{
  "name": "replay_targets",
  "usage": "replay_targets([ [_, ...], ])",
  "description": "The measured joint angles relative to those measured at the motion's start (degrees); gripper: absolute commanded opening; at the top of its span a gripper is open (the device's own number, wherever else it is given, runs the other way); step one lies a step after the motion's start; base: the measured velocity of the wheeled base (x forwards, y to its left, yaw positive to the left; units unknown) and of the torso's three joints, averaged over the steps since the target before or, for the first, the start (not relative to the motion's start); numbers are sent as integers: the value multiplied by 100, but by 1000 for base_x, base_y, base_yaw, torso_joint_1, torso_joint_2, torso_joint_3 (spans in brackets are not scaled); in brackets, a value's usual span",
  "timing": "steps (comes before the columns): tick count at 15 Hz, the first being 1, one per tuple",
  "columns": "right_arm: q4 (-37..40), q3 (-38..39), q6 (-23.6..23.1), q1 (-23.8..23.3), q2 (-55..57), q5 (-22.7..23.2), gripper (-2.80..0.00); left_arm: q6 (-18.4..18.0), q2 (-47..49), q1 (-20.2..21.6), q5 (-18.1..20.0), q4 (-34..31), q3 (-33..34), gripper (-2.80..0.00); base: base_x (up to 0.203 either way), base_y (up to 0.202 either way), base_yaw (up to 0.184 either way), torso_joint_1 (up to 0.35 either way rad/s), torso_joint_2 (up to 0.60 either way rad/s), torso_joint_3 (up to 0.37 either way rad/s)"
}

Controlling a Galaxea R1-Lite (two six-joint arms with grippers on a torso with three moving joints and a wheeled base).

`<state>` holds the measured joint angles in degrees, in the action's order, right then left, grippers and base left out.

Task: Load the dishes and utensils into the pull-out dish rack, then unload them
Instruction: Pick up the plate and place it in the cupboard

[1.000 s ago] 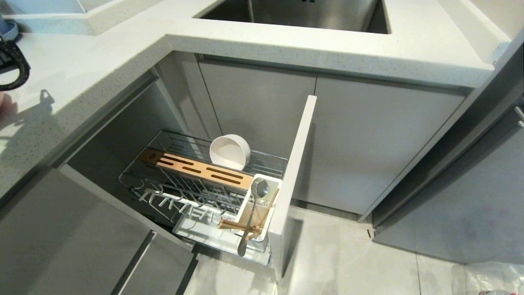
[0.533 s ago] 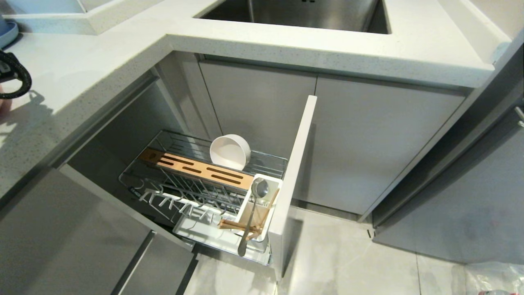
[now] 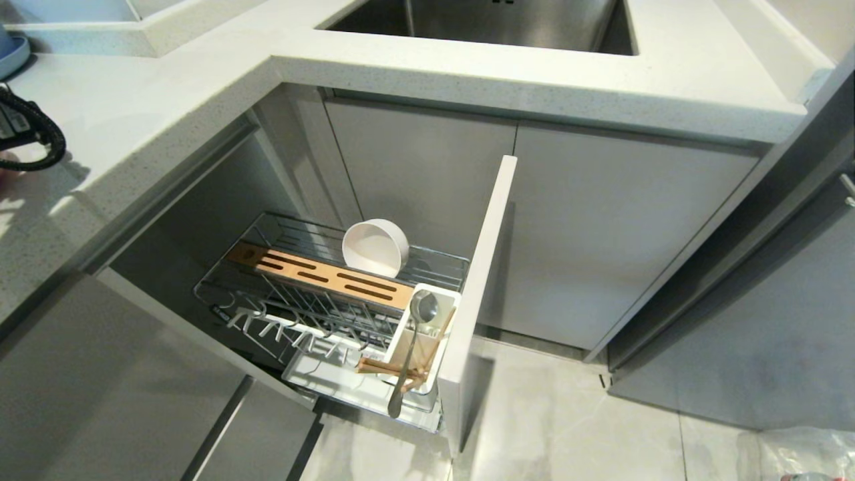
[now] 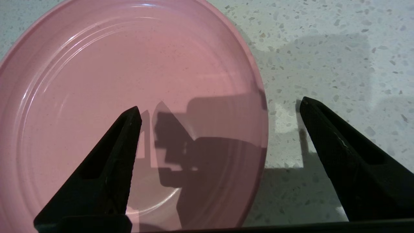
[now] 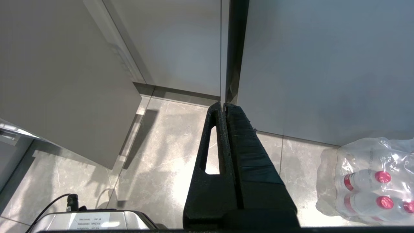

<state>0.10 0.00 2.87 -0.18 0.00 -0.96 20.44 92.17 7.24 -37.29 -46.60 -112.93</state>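
Note:
The pink plate is wider than my open fingers, so my left gripper should next grab its thin raised rim (image 4: 266, 128).
The pull-out dish rack (image 3: 294, 234) stands drawn out from under the counter on its pale cabinet front (image 3: 482, 280). A cream-white bowl (image 3: 375, 247) leans on its side behind the orange-wood strip (image 3: 320, 270). The metal spoon (image 3: 409, 354) and the wooden chopsticks (image 3: 384, 367) stick out of the white utensil cup (image 3: 441, 297). My left gripper (image 4: 220, 103) hovers open over the speckled countertop (image 4: 339, 48), one finger above a pink plate (image 4: 113, 64), the other beyond its rim, holding nothing. My right gripper (image 5: 224, 104) hangs shut over the floor, parked.
Only the left arm's black cable (image 3: 37, 137) shows at the counter's left edge. A steel sink (image 3: 481, 20) lies at the back, a blue dish (image 3: 13, 48) far left. A wrapped pack of water bottles (image 5: 372, 181) sits on the floor tiles.
The left arm's black cable at the head view's left edge has shifted slightly right and lower. The rack and its contents have not moved.

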Motion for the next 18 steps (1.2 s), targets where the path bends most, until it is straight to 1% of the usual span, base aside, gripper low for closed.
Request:
replay_targets([
  [11, 0, 0, -1, 0, 0, 0, -280, -20, 49, 100, 0, 6, 0, 0, 0, 0, 0, 0, 0, 0],
  [12, 0, 0, -1, 0, 0, 0, -280, -27, 52, 114, 0, 6, 0, -280, 0, 0, 0, 0, 0, 0],
  [18, 0, 0, -1, 0, 0, 0, -280, -19, 39, 136, 9, 38, 0, -280, 0, 0, 0, 0, 0, 0],
])
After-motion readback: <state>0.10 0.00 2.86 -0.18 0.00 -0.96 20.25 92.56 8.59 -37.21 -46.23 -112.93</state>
